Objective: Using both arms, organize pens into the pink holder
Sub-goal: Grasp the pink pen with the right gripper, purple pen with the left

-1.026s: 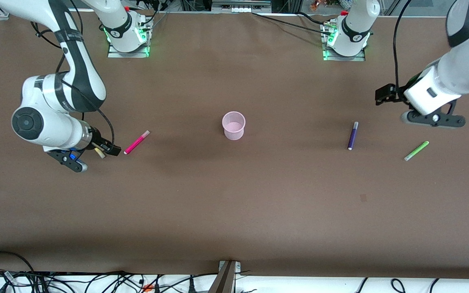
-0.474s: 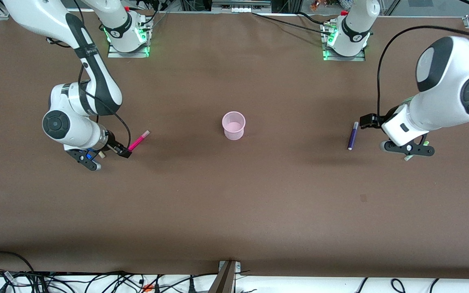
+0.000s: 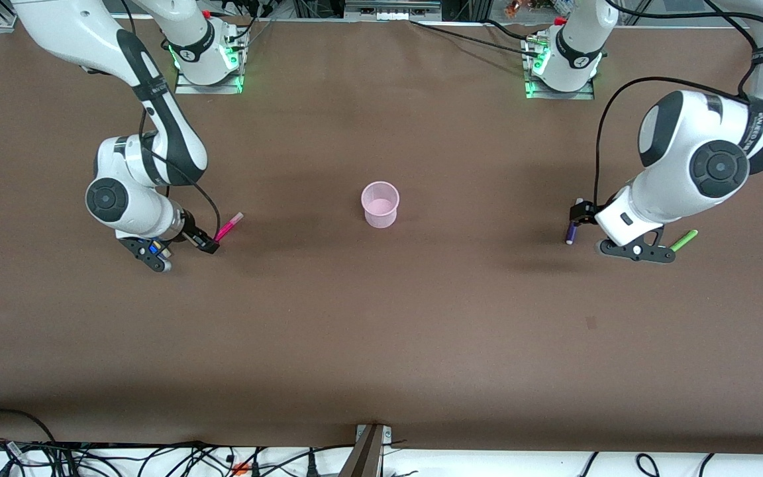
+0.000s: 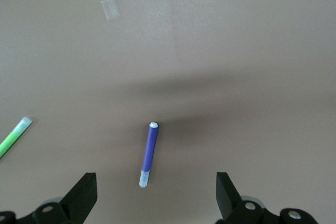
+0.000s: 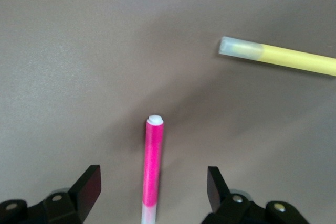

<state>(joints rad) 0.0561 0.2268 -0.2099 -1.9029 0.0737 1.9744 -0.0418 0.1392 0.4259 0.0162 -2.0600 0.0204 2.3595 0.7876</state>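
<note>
The left gripper grabs the purple pen's body (image 4: 150, 148) next, to put the purple pen into the pink holder.
The pink holder (image 3: 380, 204) stands upright at the table's middle. The magenta pen (image 3: 230, 226) lies toward the right arm's end. My right gripper (image 3: 208, 246) is open and low over its end, and the pen (image 5: 152, 166) lies between the fingers (image 5: 88, 187). The yellow pen (image 5: 283, 56) lies close by and is mostly hidden under the right arm in the front view. The purple pen (image 3: 573, 229) lies toward the left arm's end. My left gripper (image 3: 577, 213) is open over it, fingers (image 4: 83, 196) astride the pen's (image 4: 149, 153) pale tip. The green pen (image 3: 684, 240) lies beside it.
A small pale patch (image 3: 591, 322) marks the brown table (image 3: 381, 344) nearer the front camera than the purple pen. The arm bases (image 3: 204, 59) stand at the table's back edge. Cables hang along the front edge.
Both arms have swung in toward the middle and come down. The right gripper moved from the yellow pen to the magenta pen's end. The left gripper moved over the purple pen.
</note>
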